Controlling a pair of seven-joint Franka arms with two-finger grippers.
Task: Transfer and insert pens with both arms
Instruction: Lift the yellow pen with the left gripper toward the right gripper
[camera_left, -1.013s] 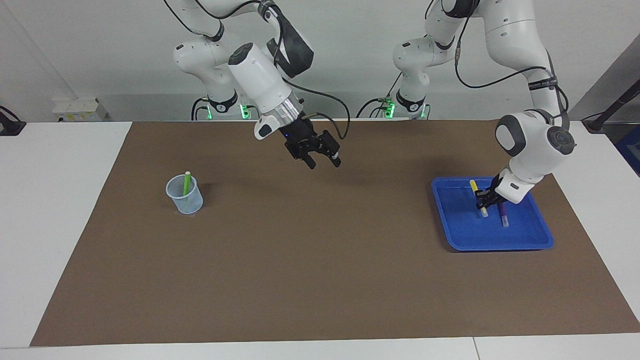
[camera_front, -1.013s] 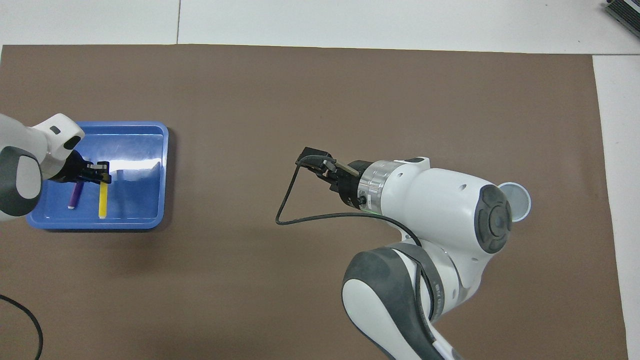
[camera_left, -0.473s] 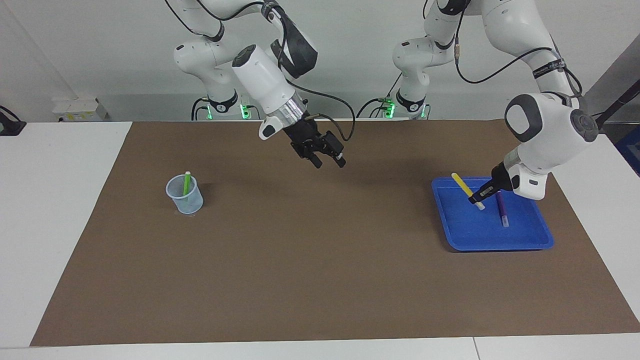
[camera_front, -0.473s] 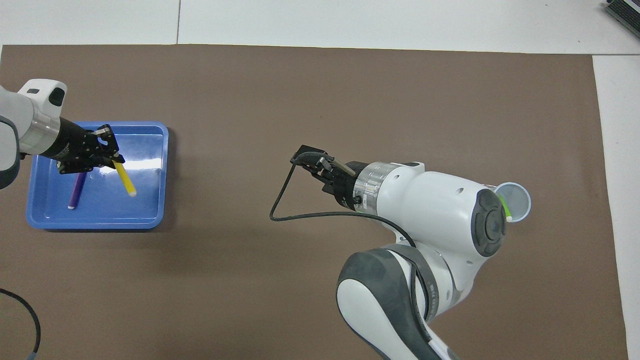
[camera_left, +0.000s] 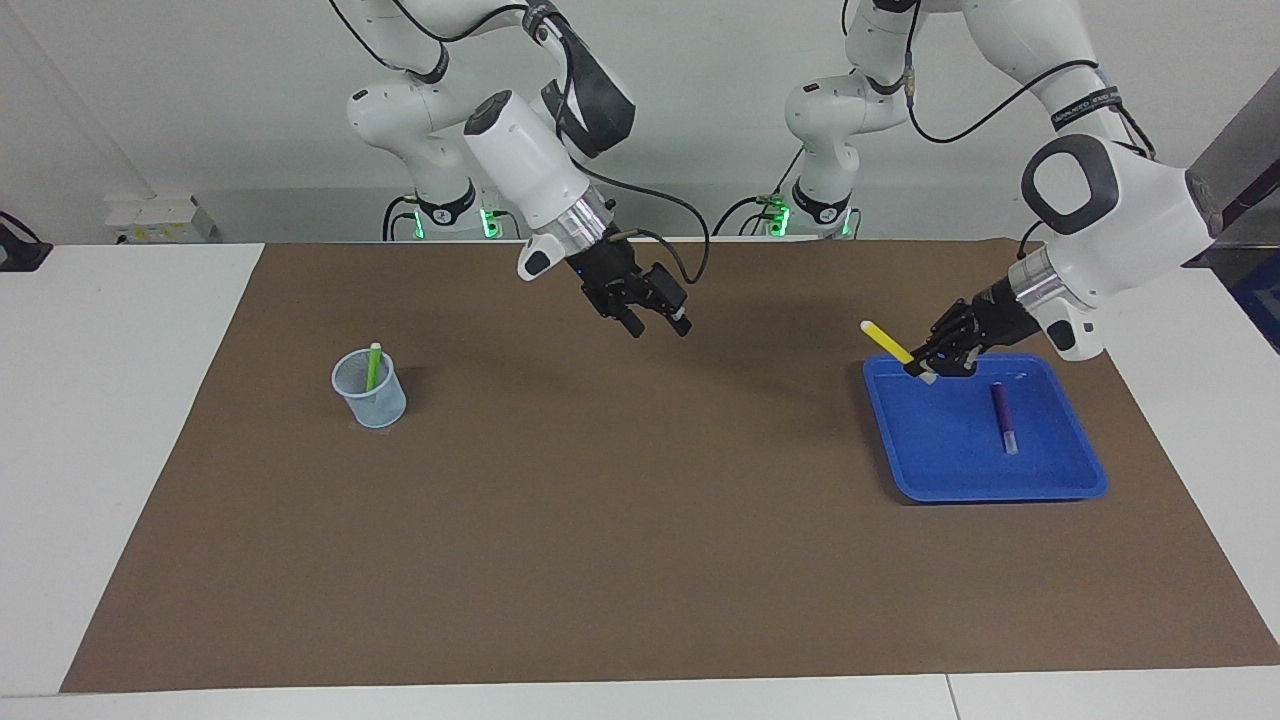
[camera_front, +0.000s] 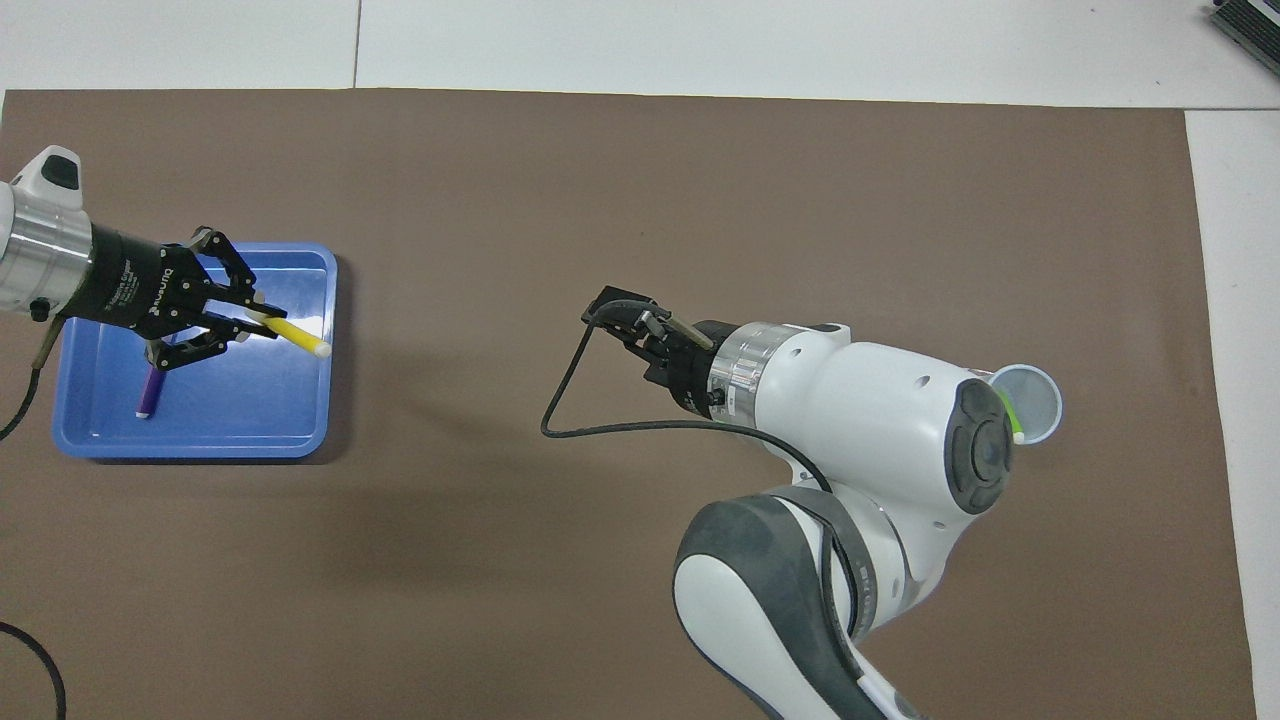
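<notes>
I need to grab the yellow pen by its loose end (camera_front: 308, 341) with my right gripper next, and then the gripper should carry the pen to the cup (camera_front: 1034, 396).
My left gripper (camera_left: 926, 368) is shut on the yellow pen (camera_left: 888, 345) near its pale end. It holds the pen tilted in the air over the edge of the blue tray (camera_left: 990, 490) that faces the middle of the table. In the overhead view the yellow pen (camera_front: 297, 339) sticks out of the left gripper (camera_front: 246, 321) above the tray (camera_front: 190, 446). The dark purple pen (camera_left: 1002, 415) lies in the tray and also shows in the overhead view (camera_front: 151, 393). The green pen (camera_left: 373, 365) stands in a clear cup (camera_left: 372, 398). My right gripper (camera_left: 658, 327) hangs open and empty over the middle of the mat.
A brown mat (camera_left: 640, 560) covers most of the white table. The cup (camera_front: 1037, 398) stands toward the right arm's end, partly covered by the right arm in the overhead view. A black cable (camera_front: 580, 400) loops from the right wrist.
The left gripper has lifted the yellow pen out of the tray and swung it up, toward the table's middle. The right gripper has barely shifted.
</notes>
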